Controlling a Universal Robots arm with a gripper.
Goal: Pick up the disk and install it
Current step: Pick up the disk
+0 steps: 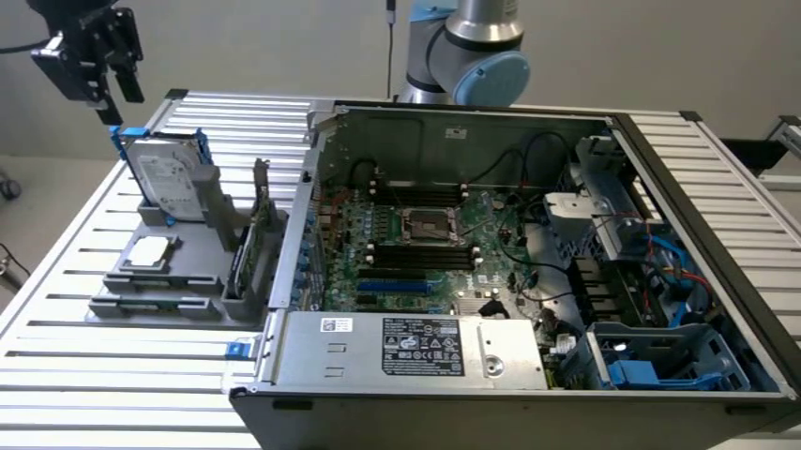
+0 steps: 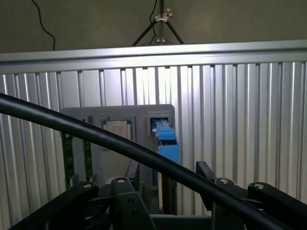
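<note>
My gripper next needs to grab the disk across its free upper end [image 1: 160,139] to pick it up, because the grey holder closes around the foot of the disk.
The disk [image 1: 167,175] stands upright on its edge in a grey holder [image 1: 163,281] on the exterior view's left: silver-grey, white label, blue plastic carrier around it. My gripper [image 1: 116,101] hangs in the air just above its top corner, apart from it. From the wrist the disk [image 2: 166,140] appears edge-on as a blue strip below and between my two black fingers [image 2: 131,170]. The gripper [image 2: 168,168] is open and holds nothing.
An open computer case [image 1: 701,178] takes up the middle and the exterior view's right, with a blue drive bay [image 1: 651,361] at its near corner. A small square silver chip [image 1: 148,251] and an upright green card [image 1: 257,244] sit in the holder. A black cable [image 2: 96,134] crosses the wrist view.
</note>
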